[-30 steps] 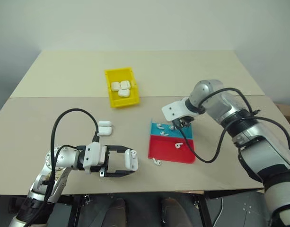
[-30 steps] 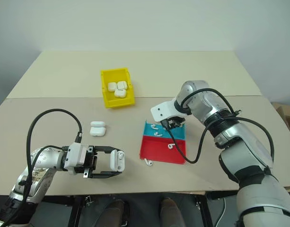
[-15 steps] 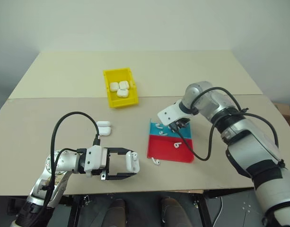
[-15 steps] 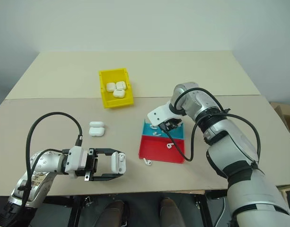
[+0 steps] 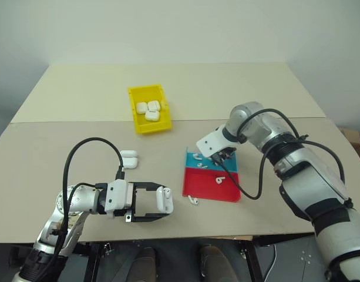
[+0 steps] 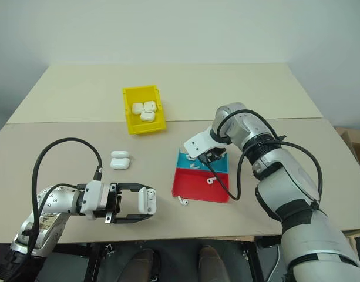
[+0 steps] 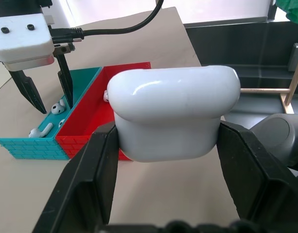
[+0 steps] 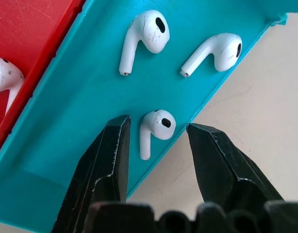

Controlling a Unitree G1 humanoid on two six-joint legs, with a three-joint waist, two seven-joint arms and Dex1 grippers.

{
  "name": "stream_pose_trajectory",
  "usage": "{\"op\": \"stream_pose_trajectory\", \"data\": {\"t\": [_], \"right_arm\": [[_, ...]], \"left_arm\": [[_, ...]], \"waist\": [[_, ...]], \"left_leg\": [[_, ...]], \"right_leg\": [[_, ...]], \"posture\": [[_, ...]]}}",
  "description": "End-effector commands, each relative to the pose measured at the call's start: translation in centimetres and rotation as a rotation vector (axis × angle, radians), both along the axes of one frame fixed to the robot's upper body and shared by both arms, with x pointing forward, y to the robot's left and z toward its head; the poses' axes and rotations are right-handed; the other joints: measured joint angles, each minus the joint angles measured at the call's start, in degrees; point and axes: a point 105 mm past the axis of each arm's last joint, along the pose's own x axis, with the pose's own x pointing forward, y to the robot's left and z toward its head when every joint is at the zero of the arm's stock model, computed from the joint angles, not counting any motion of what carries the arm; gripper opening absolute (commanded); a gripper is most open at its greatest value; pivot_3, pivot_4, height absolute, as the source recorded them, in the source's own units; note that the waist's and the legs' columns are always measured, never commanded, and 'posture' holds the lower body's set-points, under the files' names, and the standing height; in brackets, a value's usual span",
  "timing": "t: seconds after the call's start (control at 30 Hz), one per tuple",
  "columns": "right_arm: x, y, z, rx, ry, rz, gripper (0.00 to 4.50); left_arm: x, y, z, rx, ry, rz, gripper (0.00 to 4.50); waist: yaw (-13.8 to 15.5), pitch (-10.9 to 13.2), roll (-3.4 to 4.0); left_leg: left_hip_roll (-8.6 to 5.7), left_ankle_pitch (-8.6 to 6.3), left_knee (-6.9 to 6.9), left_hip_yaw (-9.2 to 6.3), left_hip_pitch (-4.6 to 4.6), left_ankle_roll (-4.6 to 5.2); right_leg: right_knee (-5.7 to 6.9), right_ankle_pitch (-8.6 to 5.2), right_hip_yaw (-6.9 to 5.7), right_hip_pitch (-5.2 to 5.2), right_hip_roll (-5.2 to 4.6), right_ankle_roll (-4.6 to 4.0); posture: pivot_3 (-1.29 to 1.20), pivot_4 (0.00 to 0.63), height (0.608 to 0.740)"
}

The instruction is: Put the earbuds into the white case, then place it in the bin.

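Note:
The earbud (image 8: 157,125) is between my right fingers, which should close.
My left gripper (image 5: 163,203) is shut on a white case (image 7: 175,111), holding it just above the table's near edge. My right gripper (image 8: 157,127) is open and points down into the teal half of the tray (image 5: 191,161). Its fingertips stand on either side of one earbud (image 8: 161,122) without touching it. Two more earbuds (image 8: 144,36) lie beyond it in the teal half. Another earbud (image 5: 220,179) rests in the red half, and one (image 5: 194,201) lies on the table by the tray's near corner. The yellow bin (image 5: 134,114) stands at the back left.
Three white cases (image 5: 150,109) lie in the bin. One more case, with its lid open, sits on the table between the bin and my left arm. A black cable loops above my left wrist, and another hangs from my right wrist across the red tray half (image 5: 210,189).
The head view shifted slightly early on. My right elbow has drawn in while its gripper stays over the teal tray half. The left gripper and its case have not moved.

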Motion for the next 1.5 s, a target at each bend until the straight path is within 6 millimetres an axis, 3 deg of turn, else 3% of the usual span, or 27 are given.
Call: {"op": "stream_pose_trajectory", "data": {"t": [0.03,0.2,0.27,0.9,0.97,1.33,1.43,1.5], "right_arm": [[0.3,0.3,1.0,0.024,-0.030,0.011,2.26],[0.2,0.2,1.0,0.018,-0.033,0.022,2.26],[0.1,0.3,1.0,0.021,-0.033,0.031,1.69],[0.0,0.1,0.5,0.001,-0.026,0.047,1.69],[-0.1,0.1,0.4,0.002,-0.025,0.049,1.31],[-0.1,0.0,0.0,-0.012,-0.032,0.063,1.31],[-0.3,-0.1,-0.1,-0.024,-0.027,0.081,0.77],[-0.5,-0.1,-0.2,-0.023,-0.018,0.091,0.77]], "left_arm": [[-0.1,-0.1,0.8,-0.009,-0.047,-0.015,2.75],[0.0,-0.1,0.8,-0.008,-0.050,-0.012,2.75],[0.0,-0.1,0.8,-0.008,-0.051,-0.012,2.75],[0.1,-0.2,0.8,-0.006,-0.054,-0.006,2.75],[0.0,-0.2,0.8,-0.007,-0.053,-0.007,2.75],[0.1,-0.1,0.8,-0.006,-0.059,-0.006,2.75],[0.1,-0.1,0.8,-0.005,-0.059,-0.006,2.75],[0.1,-0.1,0.8,-0.003,-0.058,-0.006,2.75]], "waist": [[0.0,0.0,0.00],[0.0,0.0,0.00],[0.0,0.0,0.00],[0.0,0.0,0.00],[0.0,0.0,0.00],[-0.1,0.0,0.00],[0.0,0.0,0.00],[0.0,0.0,0.00]], "left_leg": [[0.00,0.00,0.00,0.00,0.00,0.00],[0.00,0.00,0.00,0.00,0.00,0.00],[0.00,0.00,0.00,0.00,0.00,0.00],[0.00,0.00,0.00,0.00,0.00,0.00],[0.00,0.00,0.00,0.00,0.00,0.00],[0.00,0.00,0.00,0.00,0.02,0.00],[0.00,0.00,0.00,0.00,0.04,0.00],[0.00,0.00,0.01,0.00,0.06,0.00]], "right_leg": [[0.00,0.00,0.00,0.00,0.00,0.00],[0.00,0.00,0.00,0.00,0.00,0.00],[0.00,0.00,0.00,0.00,0.00,0.00],[0.01,0.00,0.00,0.00,0.00,0.00],[0.01,0.00,0.00,0.00,0.00,0.00],[0.02,0.00,0.00,0.01,0.00,0.00],[0.02,0.00,0.00,0.02,0.00,0.00],[0.02,0.00,0.00,0.04,0.00,0.00]], "posture": [[0.00,0.150,0.740],[0.00,0.150,0.740],[0.00,0.150,0.740],[0.00,0.150,0.740],[0.00,0.150,0.740],[0.00,0.150,0.740],[0.00,0.150,0.740],[0.00,0.150,0.740]]}}
